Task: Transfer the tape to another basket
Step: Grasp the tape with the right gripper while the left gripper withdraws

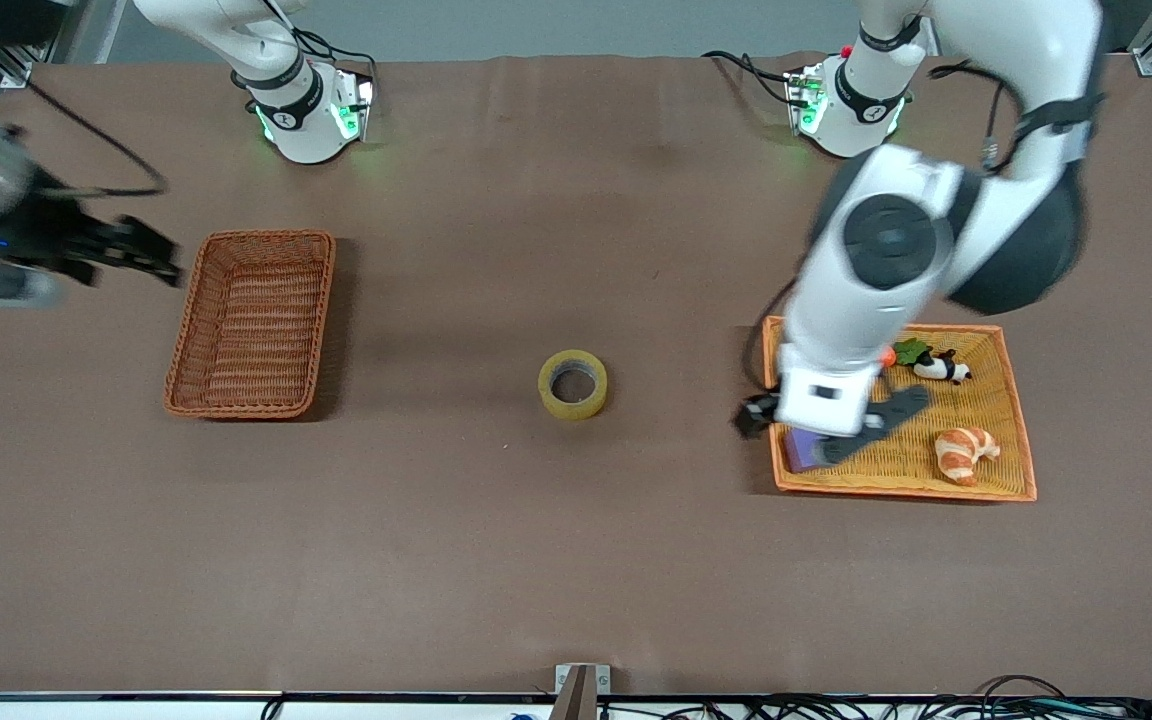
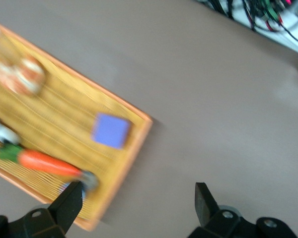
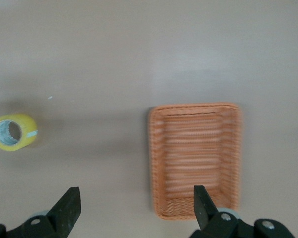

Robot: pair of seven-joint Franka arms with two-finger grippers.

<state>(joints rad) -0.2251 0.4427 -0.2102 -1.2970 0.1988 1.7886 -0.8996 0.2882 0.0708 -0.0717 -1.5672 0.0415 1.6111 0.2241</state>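
I should next grip the tape by its ring side (image 1: 548, 384) (image 3: 31, 131) with my right gripper. Then I can move the tape into the reddish-brown wicker basket.
The tape (image 1: 572, 384), a yellowish roll with a hollow centre, lies flat on the brown table midway between the two containers; it also shows in the right wrist view (image 3: 13, 132). The reddish-brown wicker basket (image 1: 266, 237) stands empty toward the right arm's end and shows in the right wrist view too (image 3: 151, 158). My right gripper (image 1: 151, 255) is open and empty, up over the table beside the basket (image 3: 135, 203). My left gripper (image 1: 826, 415) is open and empty over the edge of the yellow-orange tray (image 2: 138, 201).
The shallow yellow-orange tray (image 1: 896, 490) sits toward the left arm's end. It holds a croissant (image 1: 966, 453), a panda toy (image 1: 941, 368), a purple block (image 2: 111, 130) and a carrot (image 2: 47, 162). Cables run along the table edge nearest the front camera.
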